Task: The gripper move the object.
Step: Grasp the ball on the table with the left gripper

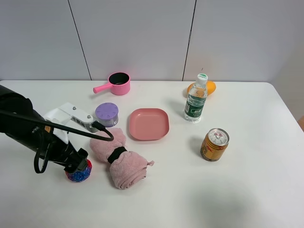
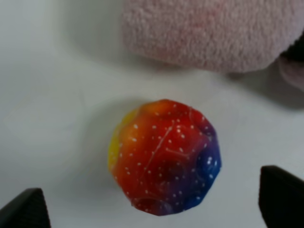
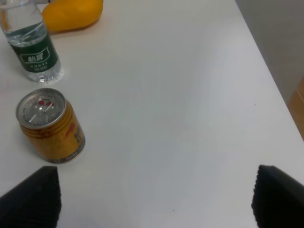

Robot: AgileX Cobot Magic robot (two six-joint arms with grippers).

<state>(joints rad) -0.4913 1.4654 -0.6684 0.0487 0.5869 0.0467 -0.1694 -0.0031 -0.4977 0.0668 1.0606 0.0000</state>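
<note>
The multicoloured ball's middle is below my fingers, so my left gripper needs to go lower first and then close on the ball.
The bumpy multicoloured ball (image 1: pixel 80 174) lies on the white table near the front left, just left of a rolled pink towel (image 1: pixel 121 159). My left gripper (image 1: pixel 78 165), on the black cabled arm, is right above the ball and hides part of it. In the left wrist view the ball (image 2: pixel 164 156) lies between my two black fingertips (image 2: pixel 26 209), which stand wide apart on either side of it without touching it; the left gripper (image 2: pixel 154 203) is open. My right gripper (image 3: pixel 161 197) is open and empty over bare table; its arm does not show in the exterior view.
A purple-lidded container (image 1: pixel 107 114), pink plate (image 1: pixel 149 124) and pink pot (image 1: pixel 118 83) stand behind the towel. A water bottle (image 1: pixel 195 99), an orange fruit (image 1: pixel 209 87) and a gold can (image 1: pixel 214 144) stand on the right. The table edge (image 3: pixel 280 95) runs near the right gripper.
</note>
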